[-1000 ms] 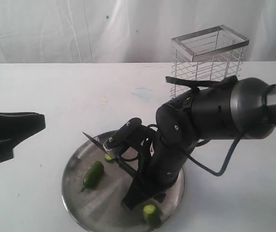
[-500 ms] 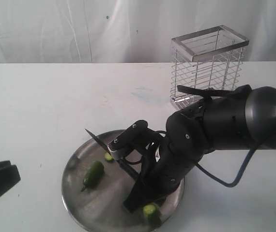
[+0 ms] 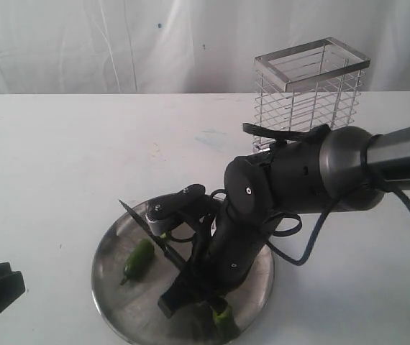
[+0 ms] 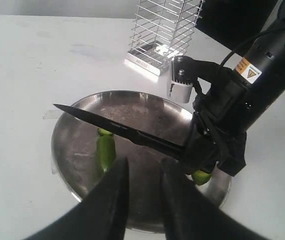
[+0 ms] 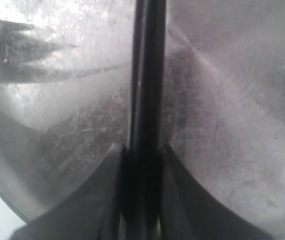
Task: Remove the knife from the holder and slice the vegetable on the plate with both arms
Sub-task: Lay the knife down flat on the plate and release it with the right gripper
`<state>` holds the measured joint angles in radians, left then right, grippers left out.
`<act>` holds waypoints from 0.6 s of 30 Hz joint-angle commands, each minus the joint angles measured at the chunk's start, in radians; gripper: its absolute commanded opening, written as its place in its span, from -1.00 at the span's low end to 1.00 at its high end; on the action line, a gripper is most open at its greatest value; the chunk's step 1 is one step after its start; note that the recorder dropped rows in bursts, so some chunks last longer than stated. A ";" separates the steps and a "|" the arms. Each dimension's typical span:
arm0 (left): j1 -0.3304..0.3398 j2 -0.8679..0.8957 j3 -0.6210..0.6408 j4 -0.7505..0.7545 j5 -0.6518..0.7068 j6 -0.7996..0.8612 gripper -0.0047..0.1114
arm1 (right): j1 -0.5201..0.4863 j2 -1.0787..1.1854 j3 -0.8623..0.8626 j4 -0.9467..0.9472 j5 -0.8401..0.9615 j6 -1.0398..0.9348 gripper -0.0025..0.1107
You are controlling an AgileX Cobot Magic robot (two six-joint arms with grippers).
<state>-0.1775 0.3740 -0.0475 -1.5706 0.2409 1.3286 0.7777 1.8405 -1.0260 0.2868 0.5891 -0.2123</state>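
My right gripper should open now, because the black knife (image 3: 147, 230) (image 5: 145, 75) reaches low across the steel plate with its tip over the plate's rim and would lie there.
The steel plate (image 3: 111, 291) lies at the table's front. On it rest a green vegetable piece (image 3: 139, 259) and a second cut piece (image 3: 223, 316), half hidden under the right arm. My right gripper (image 3: 182, 287) is shut on the black knife (image 3: 147, 230), whose blade slants above the plate beside the left piece. In the right wrist view the knife (image 5: 145, 75) runs out from between the gripper (image 5: 142, 155) fingers over the plate (image 5: 222, 100). My left gripper (image 4: 145, 165) stands open and empty, short of the plate (image 4: 62, 150), facing the knife (image 4: 117, 127) and vegetable (image 4: 105, 150).
The chrome wire holder (image 3: 309, 90) stands at the back right, behind the right arm, and shows as the holder (image 4: 165, 27) in the left wrist view. The left gripper (image 3: 14, 282) sits low at the exterior view's left edge. A small slice (image 4: 104, 132) lies by the vegetable.
The left gripper dropped from the mid-left edge to the lower-left corner. The right arm swung left and lower with the knife, now covering more of the right-hand cut piece.
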 commanded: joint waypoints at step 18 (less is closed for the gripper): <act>-0.004 -0.006 0.004 -0.028 0.017 -0.066 -0.44 | -0.002 -0.207 0.025 0.024 -0.086 0.004 -0.21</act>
<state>-0.1775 0.3740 -0.0475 -1.5782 0.2463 1.2696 0.7777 1.7200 -1.0237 0.3075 0.5171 -0.2173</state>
